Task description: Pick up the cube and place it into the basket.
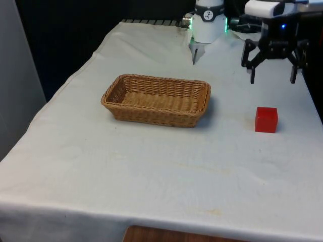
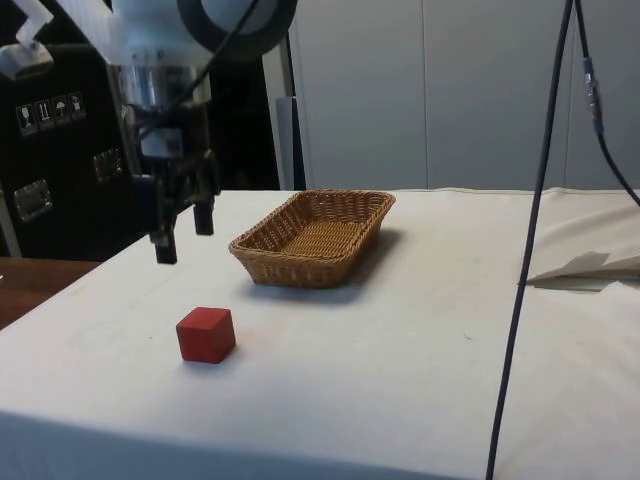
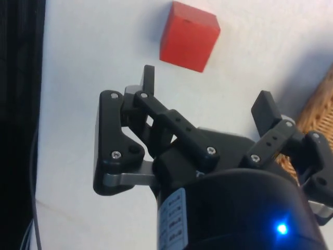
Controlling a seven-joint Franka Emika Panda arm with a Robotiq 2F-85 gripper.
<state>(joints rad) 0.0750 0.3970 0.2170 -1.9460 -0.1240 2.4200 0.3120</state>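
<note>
My gripper grabs the opposite sides of the cube next, to place the red cube (image 1: 266, 119) into the wicker basket (image 1: 157, 100).
A red cube (image 1: 266, 119) sits on the white cloth at the front view's right, and it also appears in the side view (image 2: 206, 334) and the wrist view (image 3: 188, 35). A woven wicker basket (image 1: 157, 100) stands near the table's middle, with nothing inside it. My black gripper (image 1: 273, 77) hovers above the cloth, farther back than the cube and a little to its right. Its fingers are spread wide with nothing between them. From the side, the gripper (image 2: 183, 236) hangs beyond the cube, clear of it.
A dark cable (image 2: 535, 240) hangs down across the side view's right. A fold of cloth (image 2: 590, 266) lies at that side. The table's edge runs close to the cube on the front view's right.
</note>
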